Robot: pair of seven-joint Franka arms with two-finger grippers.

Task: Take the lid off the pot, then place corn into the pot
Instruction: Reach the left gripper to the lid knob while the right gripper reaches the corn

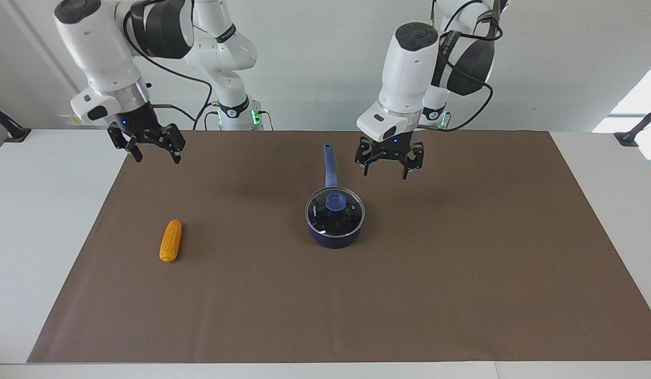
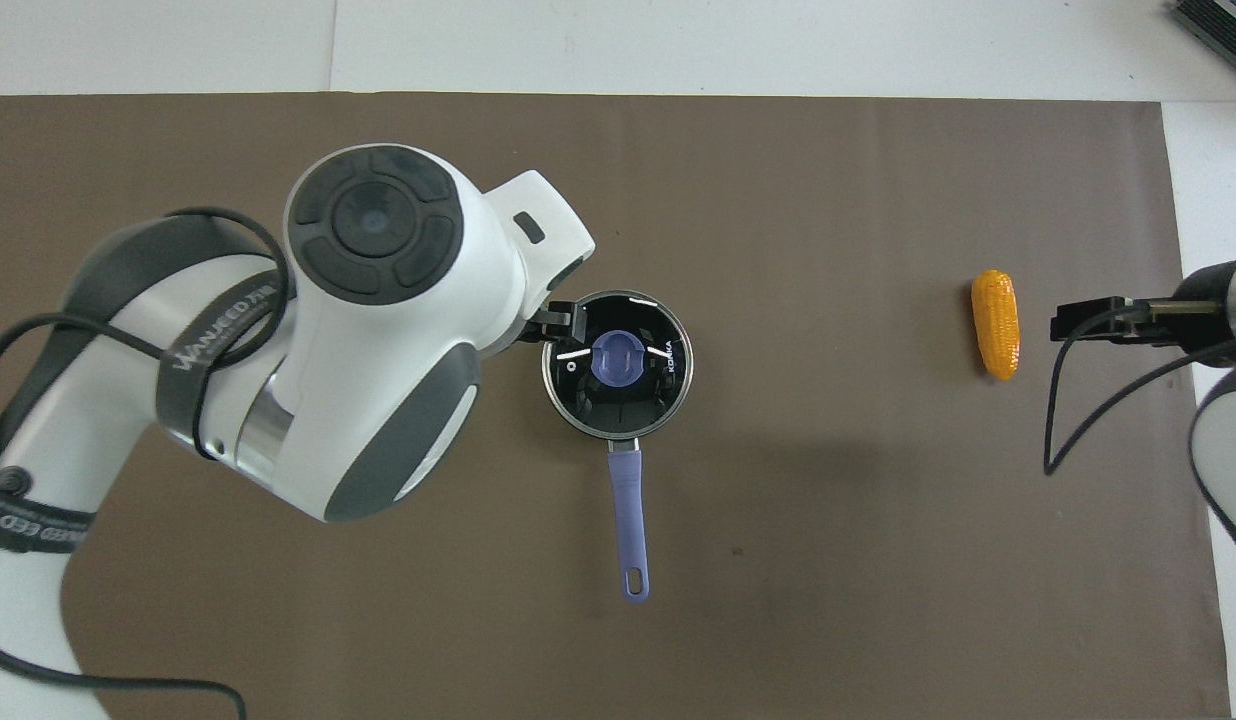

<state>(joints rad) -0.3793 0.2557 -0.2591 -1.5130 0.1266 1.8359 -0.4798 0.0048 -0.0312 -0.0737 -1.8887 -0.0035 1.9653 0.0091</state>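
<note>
The glass lid spreads wide across the whole pot, so the left gripper will next lift the lid by its narrow blue knob (image 2: pixel 617 359).
The navy pot (image 1: pixel 334 238) stands mid-mat, its long blue handle (image 1: pixel 329 164) pointing toward the robots. The clear glass lid (image 1: pixel 325 217) with the blue knob (image 1: pixel 334 201) lies on it, also in the overhead view (image 2: pixel 618 405). The corn (image 1: pixel 170 240) lies on the mat toward the right arm's end, also in the overhead view (image 2: pixel 995 325). My left gripper (image 1: pixel 387 169) is open and empty, in the air at the lid's edge. My right gripper (image 1: pixel 157 156) is open and empty, raised over the mat's edge at the corn's end.
A brown mat (image 1: pixel 462 273) covers most of the white table (image 1: pixel 41 221). Black stands sit at the table's corners nearest the robots (image 1: pixel 12 131) (image 1: pixel 633 134). In the overhead view the left arm (image 2: pixel 378 330) hides the mat beside the pot.
</note>
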